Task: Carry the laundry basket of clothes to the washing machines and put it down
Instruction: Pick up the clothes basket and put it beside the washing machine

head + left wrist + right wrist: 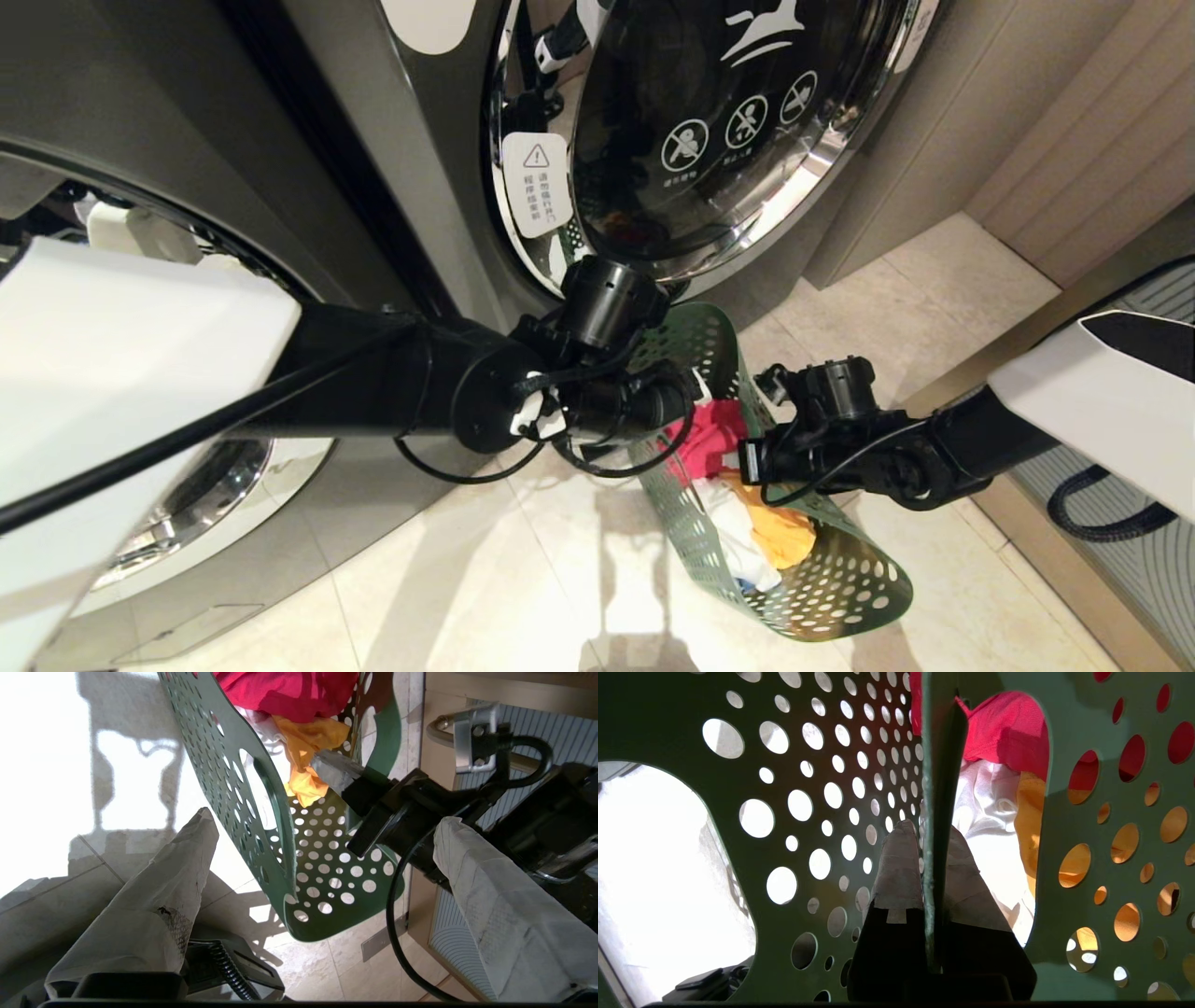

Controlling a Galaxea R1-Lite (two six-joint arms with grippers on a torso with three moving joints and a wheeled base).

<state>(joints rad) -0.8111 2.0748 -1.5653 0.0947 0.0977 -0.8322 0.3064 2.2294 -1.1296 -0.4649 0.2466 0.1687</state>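
Note:
The laundry basket's lower end is on the pale tiles by the washers; my right gripper should open its fingers.
The dark green laundry basket (840,579) sits low over the tile floor in front of the washing machines (420,187), its open top tipped toward me. Inside lie the clothes: a pink-red piece (714,429), a white one (738,532) and a yellow-orange one (784,537). My right gripper (930,829) is shut on the basket's wall (822,742) beside an oval handle slot. My left gripper (324,819) stands open by the opposite rim (280,877), its padded fingers (187,868) wide apart and touching nothing. Whether the basket's base touches the floor is hidden.
The right washer's chrome-ringed glass door (709,121) is just behind the basket, and the left washer's door ring (187,504) is beside my left arm. A beige panelled wall (1074,140) and a ridged panel with a black cable (1102,513) close off the right.

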